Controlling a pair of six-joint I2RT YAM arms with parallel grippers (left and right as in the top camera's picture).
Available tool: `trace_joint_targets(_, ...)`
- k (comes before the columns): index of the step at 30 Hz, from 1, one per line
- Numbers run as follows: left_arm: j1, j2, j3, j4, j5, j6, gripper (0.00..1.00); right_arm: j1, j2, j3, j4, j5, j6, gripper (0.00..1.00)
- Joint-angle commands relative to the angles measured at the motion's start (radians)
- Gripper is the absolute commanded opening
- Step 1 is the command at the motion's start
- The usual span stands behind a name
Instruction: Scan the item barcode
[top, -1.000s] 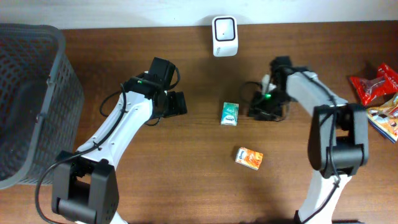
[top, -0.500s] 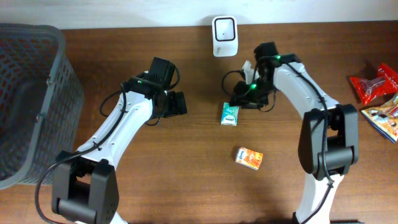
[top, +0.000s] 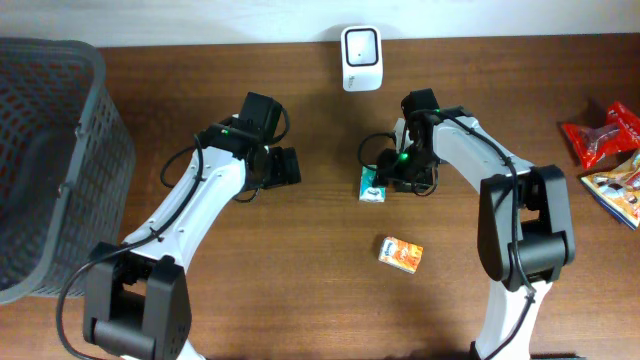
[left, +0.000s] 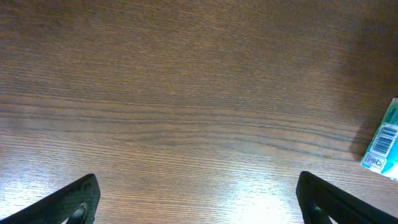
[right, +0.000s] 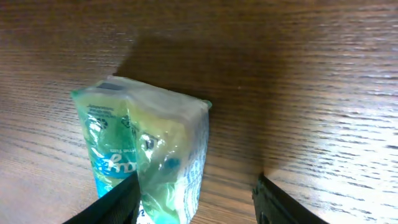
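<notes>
The robot's right gripper should take hold of the green tissue pack by its side edge (top: 381, 184) (right: 187, 163) next, so that the barcode stays uncovered for scanning.
The item is a green tissue pack (top: 370, 189) lying mid-table, below the white barcode scanner (top: 361, 58) at the far edge. My right gripper (top: 388, 180) hangs over the pack's right side. In the right wrist view the pack (right: 149, 149) fills the left half. The right gripper (right: 196, 202) is open: its left finger (right: 115, 202) lies over the pack's top, and its right finger (right: 283, 202) stands clear of it over bare wood. My left gripper (top: 285, 167) is wide open over bare wood (left: 199, 199). The pack's barcode end (left: 384, 142) shows at that view's right edge.
A small orange box (top: 400, 254) lies nearer the front, below the pack. A dark mesh basket (top: 95, 60) takes up the left side. Red (top: 605, 135) and orange-white (top: 622, 190) snack bags lie at the right edge.
The right arm swung left from right of the pack until it came over the pack, and its jaws widened. The left arm has not moved.
</notes>
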Motion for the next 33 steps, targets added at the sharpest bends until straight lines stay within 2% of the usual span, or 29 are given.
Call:
trace_joint_targets(1, 0.006, -0.013, 0.006, -0.001, -0.011, 0.009, 0.99, 0.003, -0.004, -0.011, -0.011, 0.068, 0.012, 0.58)
trace_joint_targets(2, 0.006, -0.013, 0.006, -0.001, -0.011, 0.009, 0.99, 0.003, -0.004, -0.011, -0.010, 0.057, 0.012, 0.58)
trace_joint_targets(5, 0.006, -0.013, 0.006, -0.001, -0.011, 0.009, 0.99, 0.003, -0.004, -0.011, 0.005, 0.008, 0.012, 0.39)
trace_joint_targets(8, 0.006, -0.013, 0.006, -0.001, -0.011, 0.009, 0.99, 0.005, -0.003, -0.011, 0.005, 0.008, 0.012, 0.38)
trace_joint_targets(11, 0.006, -0.013, 0.006, -0.001, -0.011, 0.009, 0.99, 0.005, -0.003, -0.011, 0.005, 0.008, 0.019, 0.14)
trace_joint_targets(12, 0.006, -0.013, 0.006, -0.001, -0.011, 0.009, 0.99, 0.005, -0.003, -0.011, 0.005, 0.008, 0.032, 0.11)
trace_joint_targets(15, 0.006, -0.013, 0.006, -0.001, -0.011, 0.009, 0.99, 0.005, -0.003, -0.011, 0.005, 0.008, 0.031, 0.12)
trace_joint_targets(16, 0.006, -0.013, 0.006, -0.001, -0.011, 0.009, 0.99, 0.005, -0.003, -0.011, 0.006, 0.008, 0.031, 0.27)
trace_joint_targets(20, 0.006, -0.013, 0.006, -0.001, -0.011, 0.009, 0.99, 0.005, -0.003, -0.081, 0.077, 0.000, 0.039, 0.28)
trace_joint_targets(21, 0.006, -0.013, 0.006, -0.001, -0.011, 0.009, 0.99, 0.005, -0.003, -0.093, 0.090, -0.003, 0.039, 0.26)
trace_joint_targets(23, 0.006, -0.013, 0.006, -0.001, -0.011, 0.009, 0.99, 0.003, -0.006, -0.093, 0.095, -0.023, 0.038, 0.04)
trace_joint_targets(24, 0.006, -0.013, 0.006, -0.001, -0.011, 0.009, 0.99, -0.002, -0.006, -0.088, 0.097, -0.047, 0.038, 0.04)
trace_joint_targets(27, 0.006, -0.013, 0.006, -0.001, -0.011, 0.009, 0.99, -0.037, -0.006, -0.043, 0.095, -0.191, -0.008, 0.04)
trace_joint_targets(33, 0.006, -0.013, 0.006, -0.001, -0.011, 0.009, 0.99, -0.166, -0.006, -0.014, 0.113, -0.767, -0.229, 0.04)
